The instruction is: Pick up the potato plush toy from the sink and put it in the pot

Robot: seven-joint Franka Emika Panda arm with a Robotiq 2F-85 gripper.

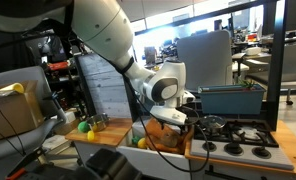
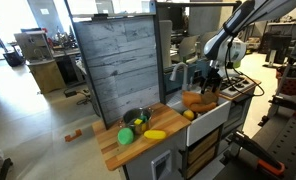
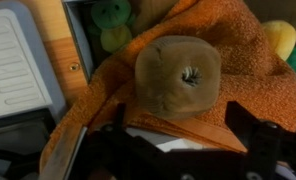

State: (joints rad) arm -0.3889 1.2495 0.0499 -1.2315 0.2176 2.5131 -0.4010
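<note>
The potato plush toy's near end (image 3: 174,98) is between my fingers and they are level with the toy's lower sides, so I should close my gripper on the toy.
The brown potato plush toy (image 3: 178,74) lies on a crumpled orange cloth (image 3: 238,70) in the sink, shown in the wrist view. My gripper (image 3: 183,138) is open, its two dark fingers just short of the toy on either side, holding nothing. In both exterior views the gripper (image 1: 168,116) (image 2: 210,86) hangs low over the orange cloth (image 2: 198,100) in the sink area. The small silver pot (image 2: 136,118) stands on the wooden countertop (image 2: 113,152), away from the gripper. The toy itself shows in both exterior views, on the orange cloth beneath the gripper.
A green ball (image 2: 125,136) and a yellow toy (image 2: 155,134) lie by the pot. A stove (image 1: 233,138) with a blue-grey bin (image 1: 231,98) behind it adjoins the sink. A tall grey panel (image 2: 118,65) stands behind the counter. Green and yellow toys (image 3: 110,18) lie beyond the cloth.
</note>
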